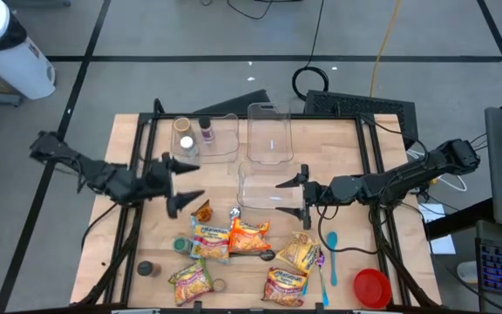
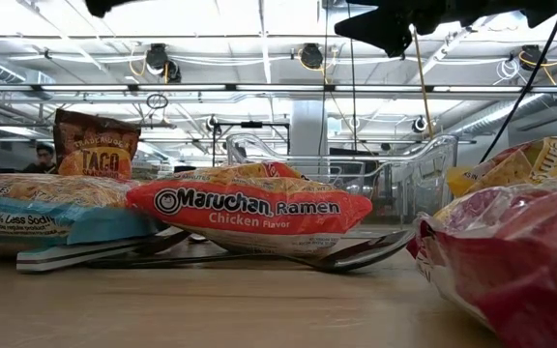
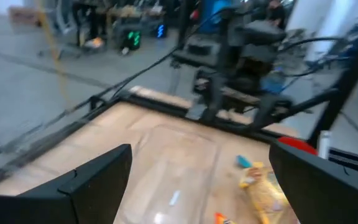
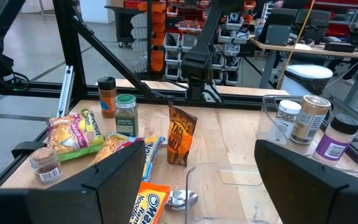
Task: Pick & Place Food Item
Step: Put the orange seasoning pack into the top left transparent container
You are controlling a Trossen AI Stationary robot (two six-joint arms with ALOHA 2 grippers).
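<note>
The left gripper grabs the brown packet by its top edge (image 1: pixel 206 203) next, to put the taco seasoning away in the bin with three jars.
Several ramen packets lie flat on the near part of the table: an orange one (image 1: pixel 249 235) (image 2: pixel 249 208), a blue-edged one (image 1: pixel 210 237), and yellow ones (image 1: pixel 190 281) (image 1: pixel 286 283) (image 1: pixel 299 253). A brown taco seasoning packet (image 1: pixel 202 211) (image 4: pixel 181 135) stands upright beside them. My left gripper (image 1: pixel 179 183) is open and empty above the table, left of the packets. My right gripper (image 1: pixel 293 196) is open and empty over the near right edge of a clear bin (image 1: pixel 264 187). Both sets of fingers point toward the table's middle.
A second clear bin (image 1: pixel 268 135) and a bin with three jars (image 1: pixel 207 135) stand at the back. Three spice jars (image 1: pixel 181 245) (image 1: pixel 149 269), a metal spoon (image 1: pixel 267 255), a blue spoon (image 1: pixel 331 253) and a red bowl (image 1: pixel 371 286) lie near the front edge.
</note>
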